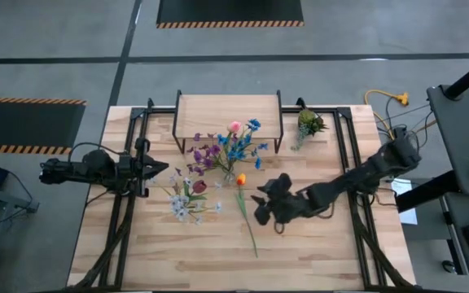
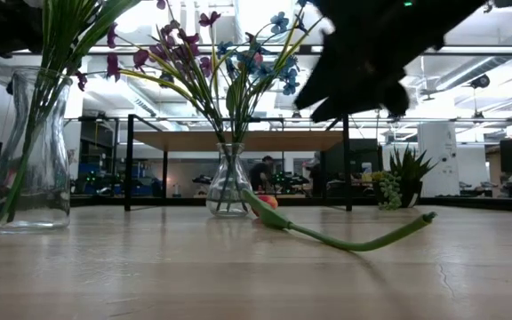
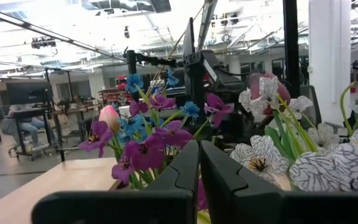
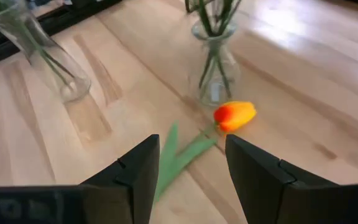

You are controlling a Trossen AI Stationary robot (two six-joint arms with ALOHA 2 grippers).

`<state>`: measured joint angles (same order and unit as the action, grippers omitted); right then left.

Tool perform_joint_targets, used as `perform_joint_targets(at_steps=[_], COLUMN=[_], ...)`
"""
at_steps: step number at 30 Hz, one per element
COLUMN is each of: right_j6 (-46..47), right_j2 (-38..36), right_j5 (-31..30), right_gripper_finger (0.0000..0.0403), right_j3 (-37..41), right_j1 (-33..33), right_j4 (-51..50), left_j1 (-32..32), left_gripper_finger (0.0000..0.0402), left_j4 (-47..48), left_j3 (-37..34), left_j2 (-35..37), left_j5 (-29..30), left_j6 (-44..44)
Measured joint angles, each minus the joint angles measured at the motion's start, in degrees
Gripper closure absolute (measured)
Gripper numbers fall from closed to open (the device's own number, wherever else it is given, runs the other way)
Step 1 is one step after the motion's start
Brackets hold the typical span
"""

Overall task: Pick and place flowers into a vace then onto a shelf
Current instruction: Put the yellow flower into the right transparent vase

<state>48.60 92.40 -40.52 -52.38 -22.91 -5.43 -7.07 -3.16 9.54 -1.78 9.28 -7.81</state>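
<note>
My right gripper grabs the tulip by its stem at the leaf base next, so that the tulip's orange head stays free above the vase.
An orange tulip lies flat on the table, its green stem running toward the near edge. My right gripper is open and empty. It hovers above the table just right of the stem, and the tulip lies ahead of its fingers. A glass vase of purple, blue and pink flowers stands in front of the shelf. A second vase holds whitish and dark red flowers. My left gripper is shut and empty, left of the vases and level with their flower heads.
A potted green succulent plant stands at the back right, beside the shelf. Black frame rails run along both sides of the table. Cables lie off the table's far right corner. Bare wood lies toward the near edge.
</note>
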Motion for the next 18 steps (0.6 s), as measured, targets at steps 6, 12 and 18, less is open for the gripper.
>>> perform_joint_targets(at_steps=[6,12,18], right_j6=[0.88,4.91,5.78], right_j2=[7.94,14.32,20.58], right_j5=[0.34,4.67,8.7], right_gripper_finger=[0.0227,0.0227,0.0227], right_j3=[-6.24,-10.15,-13.51], right_j1=[0.34,1.75,3.28], right_j4=[-0.29,-0.12,-0.46], left_j1=[0.0,0.0,-0.02], left_gripper_finger=[0.0401,0.0401,0.0401], left_j4=[0.21,1.28,1.28], left_j3=[-0.2,-0.2,-0.2], left_j2=[0.0,-0.07,-0.18], left_j5=[0.0,0.02,0.02], left_j6=[0.02,1.31,1.36])
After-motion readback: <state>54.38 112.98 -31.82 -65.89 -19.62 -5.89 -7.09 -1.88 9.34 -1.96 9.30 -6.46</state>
